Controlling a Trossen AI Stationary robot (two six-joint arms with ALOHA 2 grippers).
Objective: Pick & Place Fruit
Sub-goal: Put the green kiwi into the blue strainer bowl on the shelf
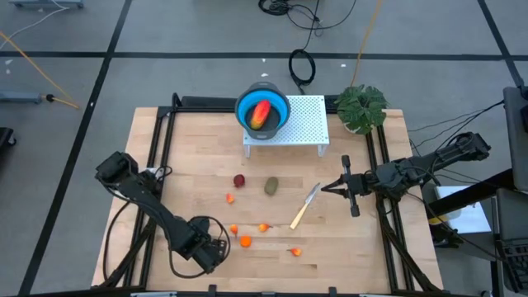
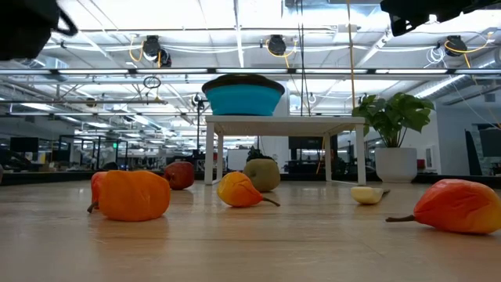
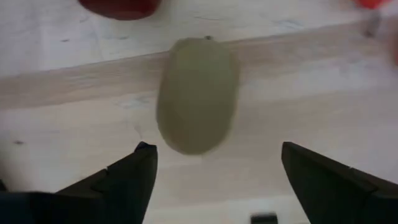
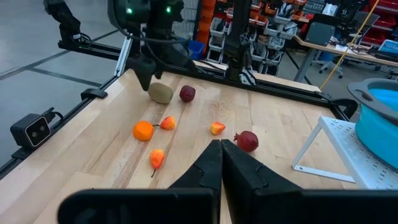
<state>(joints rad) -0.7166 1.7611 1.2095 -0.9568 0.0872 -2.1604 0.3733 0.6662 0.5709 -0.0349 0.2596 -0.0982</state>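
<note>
My left gripper needs to move about 4 cm down and about 3 cm across toward the fruit before it closes on the brown-green fruit (image 3: 198, 93). My fingers stop short of the fruit, so they would miss it if I closed now.
My left gripper (image 3: 217, 150) is open and hovers a little above and short of a brown-green oval fruit (image 3: 198, 93) near the table's near-left part, its fingers not yet around it. A dark red fruit (image 3: 118, 6) lies beside it. In the high view the left gripper (image 1: 213, 250) hides both. My right gripper (image 1: 327, 188) is shut and hangs over the table's right part by the knife (image 1: 304, 206). Another dark red fruit (image 1: 239, 180), a second brown-green one (image 1: 271, 186) and several tiny orange ones (image 1: 246, 242) lie on the table. The red-yellow fruit (image 1: 261, 112) sits in the blue bowl (image 1: 280, 106).
The blue bowl stands on a white perforated stand (image 1: 305, 124) at the table's far edge, with a potted green plant (image 1: 360, 106) to its right. A black frame rail (image 1: 169, 132) runs along the table's sides. Bare wood lies between the stand and the fruit.
</note>
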